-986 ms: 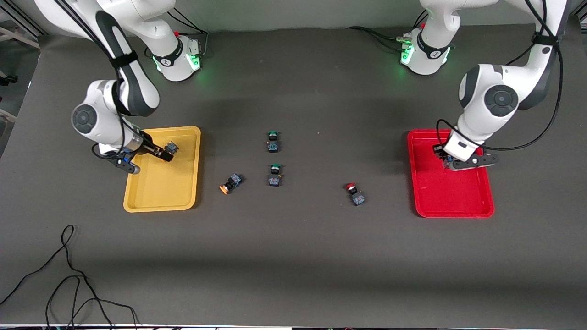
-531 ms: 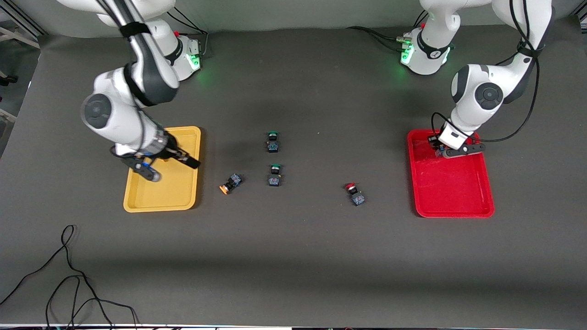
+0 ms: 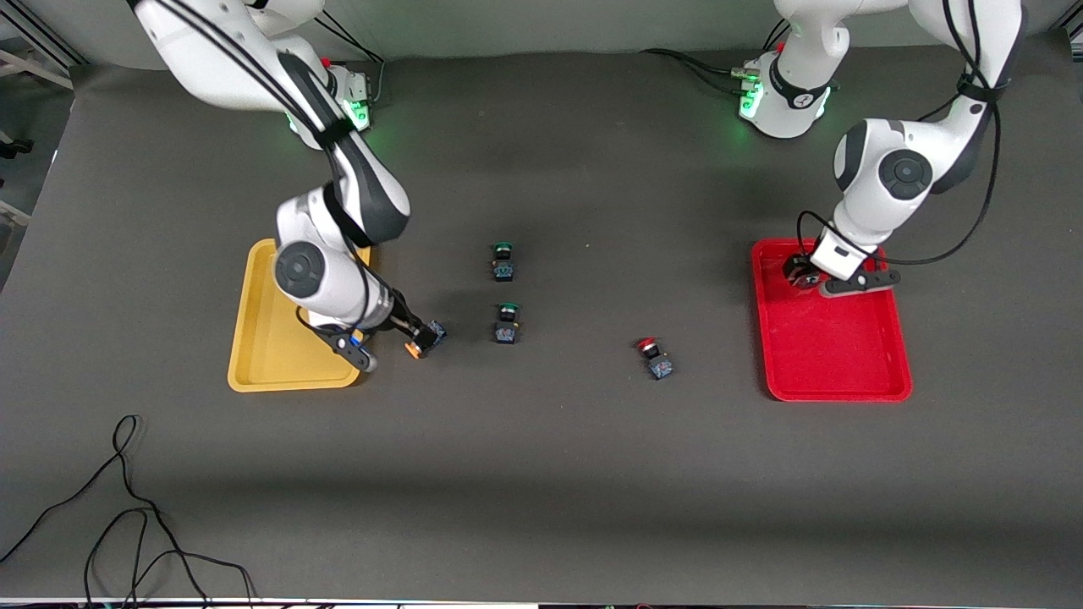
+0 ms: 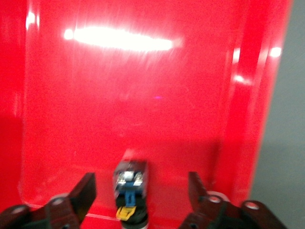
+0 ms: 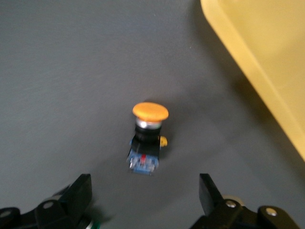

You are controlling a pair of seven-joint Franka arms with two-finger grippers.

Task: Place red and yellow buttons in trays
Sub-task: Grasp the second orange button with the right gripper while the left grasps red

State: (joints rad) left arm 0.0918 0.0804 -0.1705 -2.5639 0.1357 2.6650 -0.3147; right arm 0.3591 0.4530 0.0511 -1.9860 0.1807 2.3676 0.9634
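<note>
My right gripper should lower about 5 cm toward the button's black body (image 5: 146, 142) before it closes on it, because the right wrist view shows bare tabletop between the button's body and the gripper's fingers.
My right gripper (image 3: 420, 332) is open, low over an orange-capped button (image 3: 414, 348) that lies on its side on the table beside the yellow tray (image 3: 271, 365). In the right wrist view that button (image 5: 147, 143) lies just ahead of the open gripper (image 5: 144, 193), untouched. My left gripper (image 3: 799, 272) is open over the red tray (image 3: 833, 355), at its corner farthest from the front camera. In the left wrist view a button (image 4: 130, 183) lies in the red tray (image 4: 143, 95) between the spread fingers (image 4: 85, 191), its cap hidden. A red-capped button (image 3: 652, 355) lies on the table.
Two green-capped buttons (image 3: 503, 260) (image 3: 507, 323) lie mid-table, beside the orange-capped one. My right arm hides part of the yellow tray, whose rim shows in the right wrist view (image 5: 267, 57). A black cable (image 3: 127, 516) lies near the table's front edge.
My right gripper left the yellow tray and swung over to the orange-capped button on the table. My left gripper shifted toward the red tray's farther corner.
</note>
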